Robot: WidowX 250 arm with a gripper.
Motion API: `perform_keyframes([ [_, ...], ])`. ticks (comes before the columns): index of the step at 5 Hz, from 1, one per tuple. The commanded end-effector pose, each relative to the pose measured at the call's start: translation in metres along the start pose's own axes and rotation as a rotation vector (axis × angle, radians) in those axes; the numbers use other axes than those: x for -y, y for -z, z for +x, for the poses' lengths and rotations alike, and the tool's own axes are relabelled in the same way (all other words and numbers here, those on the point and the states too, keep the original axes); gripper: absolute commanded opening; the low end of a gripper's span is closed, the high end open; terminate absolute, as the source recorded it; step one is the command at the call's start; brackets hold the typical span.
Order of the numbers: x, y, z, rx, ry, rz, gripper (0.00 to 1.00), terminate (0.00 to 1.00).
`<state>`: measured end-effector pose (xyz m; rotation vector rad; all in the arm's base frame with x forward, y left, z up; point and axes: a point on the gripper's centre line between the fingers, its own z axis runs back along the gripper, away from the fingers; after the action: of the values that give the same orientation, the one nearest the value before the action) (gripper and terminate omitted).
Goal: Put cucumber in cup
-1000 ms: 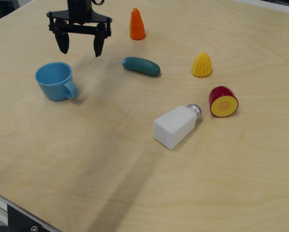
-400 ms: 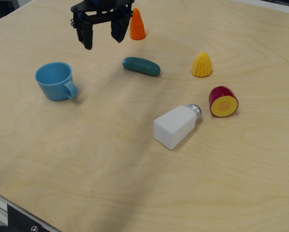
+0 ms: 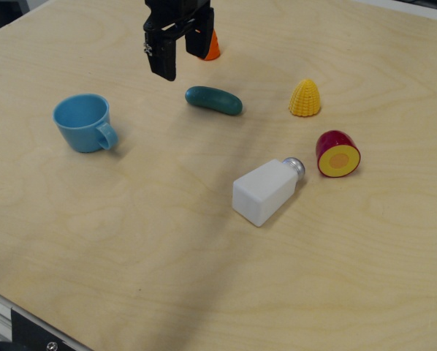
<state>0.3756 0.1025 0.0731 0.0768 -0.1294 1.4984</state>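
Note:
Next, my gripper takes hold of the cucumber by one rounded end to put the cucumber in the cup.
The dark teal-green cucumber lies flat on the wooden table, in the upper middle of the view. The light blue cup stands upright to its left, handle pointing right and toward the front. My black gripper hangs above the table just up and left of the cucumber, turned so I see it at an angle, with both fingers in view. Its fingers are apart with a small gap and hold nothing. It partly hides the orange carrot behind it.
An orange carrot stands behind the gripper. A yellow corn stands to the right of the cucumber. A dark red halved fruit and a white salt shaker on its side lie at the right middle.
The gripper has moved right from above the cup toward the cucumber and has turned about its vertical axis. The objects have not moved.

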Motion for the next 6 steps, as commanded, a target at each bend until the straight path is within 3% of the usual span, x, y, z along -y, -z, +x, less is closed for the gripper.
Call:
perform_keyframes([
  [1,0.025,0.01,-0.009,-0.038,-0.062,-0.095,1.0,0.0],
  [2,0.033,0.027,-0.014,-0.073,-0.048,-0.084,1.0,0.0],
  [4,0.044,0.041,-0.016,-0.076,-0.056,-0.073,1.0,0.0],
  [5,0.043,0.042,-0.012,-0.075,-0.058,-0.066,0.0,0.0],
  [6,0.042,0.041,-0.011,-0.053,-0.032,-0.06,0.0,0.0],
])
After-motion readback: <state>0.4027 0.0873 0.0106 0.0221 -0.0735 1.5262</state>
